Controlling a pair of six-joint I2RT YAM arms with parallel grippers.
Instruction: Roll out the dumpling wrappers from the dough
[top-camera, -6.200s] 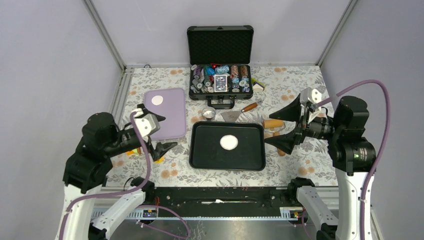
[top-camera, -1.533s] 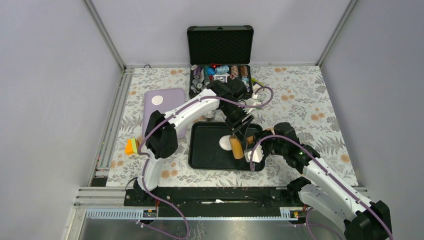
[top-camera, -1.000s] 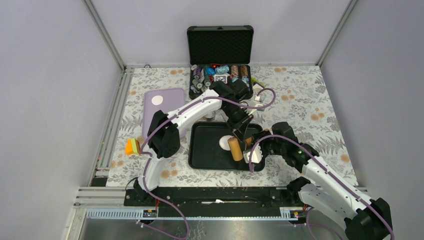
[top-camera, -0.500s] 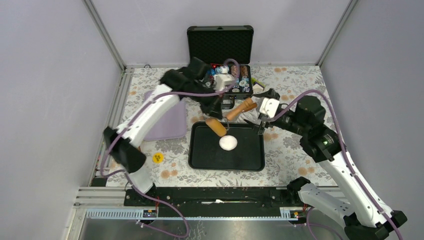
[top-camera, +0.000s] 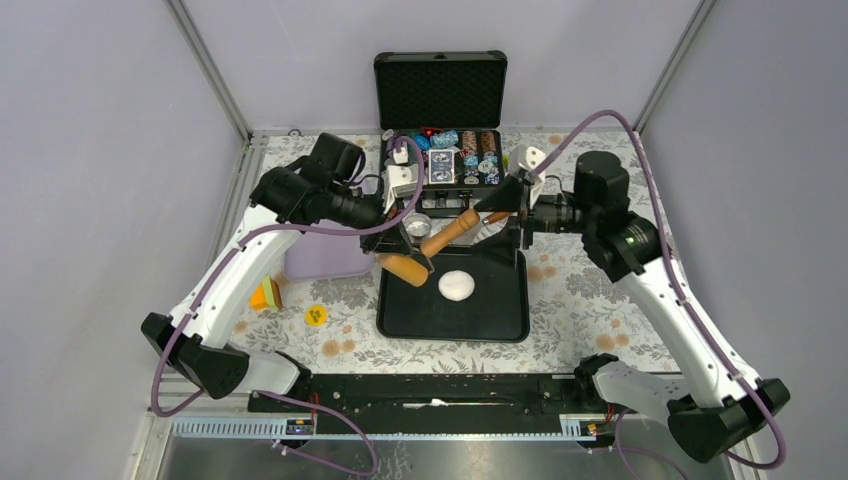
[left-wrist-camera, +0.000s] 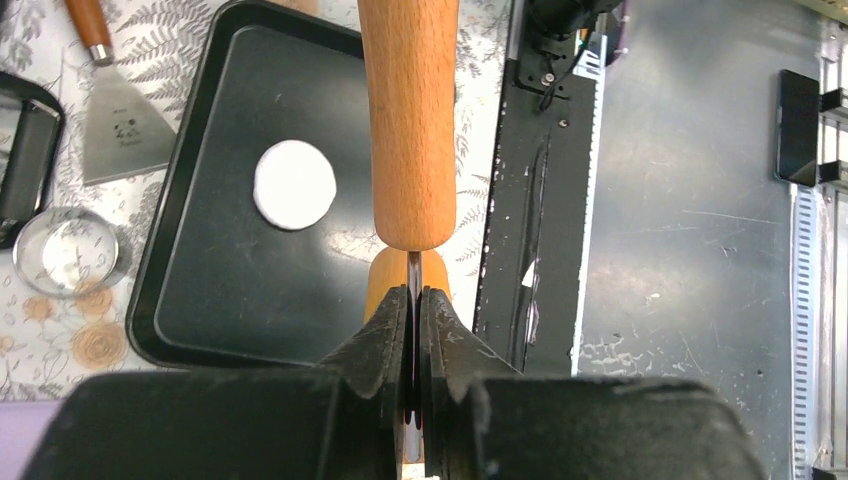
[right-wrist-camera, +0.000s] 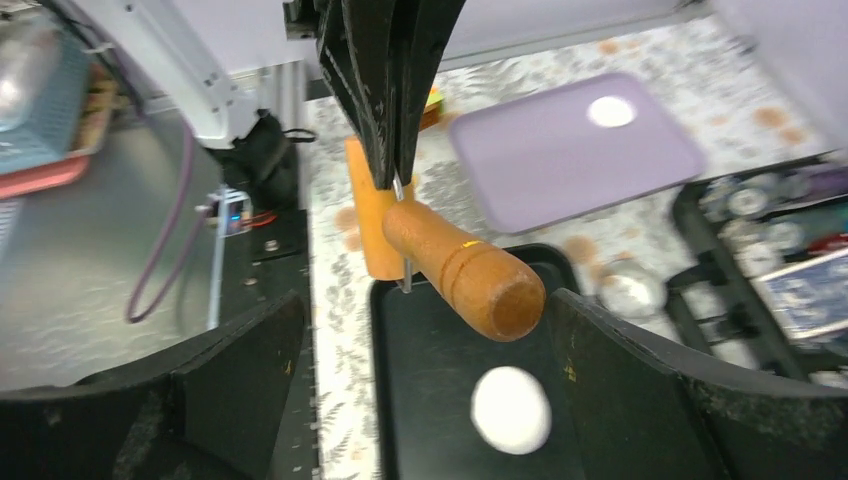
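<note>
My right gripper picks up the rolling pin by its wooden handle (top-camera: 455, 229) (right-wrist-camera: 478, 277) next, which leaves the roller free to turn and roll out dough.
A round white pat of dough (top-camera: 455, 285) lies on the black tray (top-camera: 500, 320). My left gripper (top-camera: 406, 242) is shut on the thin metal rod of a wooden rolling pin (top-camera: 445, 232), which hangs tilted over the tray's back left corner. In the left wrist view the handle (left-wrist-camera: 412, 120) points away from the jaws, and the dough (left-wrist-camera: 293, 185) sits to its left. My right gripper (right-wrist-camera: 425, 300) stands wide open, with the handle's end (right-wrist-camera: 500, 290) in the gap, touching neither finger. One dumpling wrapper (right-wrist-camera: 610, 110) rests on the purple board (right-wrist-camera: 575, 150).
An open black case of poker chips (top-camera: 440, 160) stands behind the tray. A steel ring cutter (left-wrist-camera: 65, 250) and a scraper (left-wrist-camera: 118, 125) lie between the case and the tray. Orange and yellow blocks (top-camera: 265, 293) and a yellow disc (top-camera: 316, 315) sit left of the tray.
My right gripper stands wide open around the handle's end. The left arm has swung back to the left from over the tray's right half, and the rolling pin has come with it to the tray's back left corner.
</note>
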